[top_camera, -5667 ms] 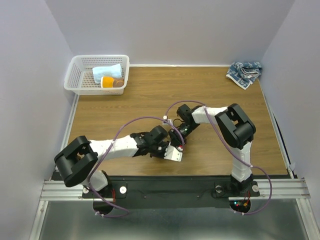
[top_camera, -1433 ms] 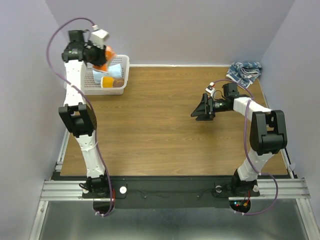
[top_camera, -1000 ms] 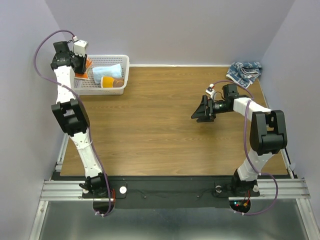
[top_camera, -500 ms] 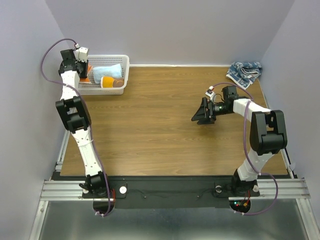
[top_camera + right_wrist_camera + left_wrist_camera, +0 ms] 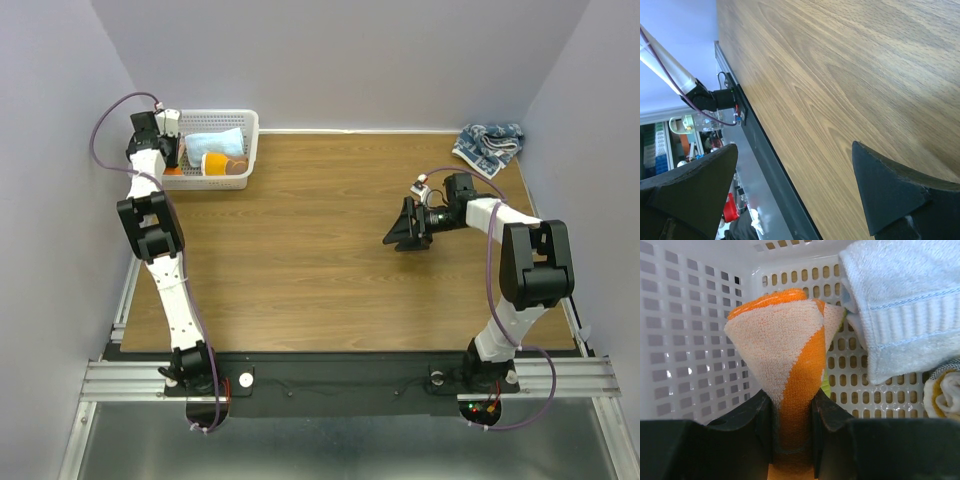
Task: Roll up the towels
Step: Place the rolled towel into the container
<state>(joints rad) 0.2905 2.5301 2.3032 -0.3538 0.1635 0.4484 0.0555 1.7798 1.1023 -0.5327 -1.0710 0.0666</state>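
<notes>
The rolled white-and-orange towel is low in the end of the basket and would end up between the basket's side and the light-blue towel, so my left gripper needs to open.
My left gripper point(image 5: 163, 148) is inside the left end of the white mesh basket point(image 5: 200, 182), shut on a rolled white-and-orange towel point(image 5: 176, 153). In the left wrist view the roll point(image 5: 785, 345) stands out from between the pads of that gripper point(image 5: 792, 432), low against the basket wall point(image 5: 685, 340); I cannot tell if it touches the floor. The dark-blue-and-white towel point(image 5: 488, 146) lies crumpled at the table's far right corner. My right gripper point(image 5: 400, 228) is open and empty above the table, left of that towel; its view shows only bare wood point(image 5: 840, 75) between the fingers point(image 5: 890, 195).
The basket also holds a folded light-blue towel point(image 5: 214, 143), seen in the left wrist view point(image 5: 900, 305) too, and a yellow-orange roll point(image 5: 215, 163) with a brown one beside it point(image 5: 238, 167). Purple walls close the table on three sides.
My left arm carried the orange-and-white roll from high above the basket down into its left end. My right gripper opened wide, rose and moved to the right.
</notes>
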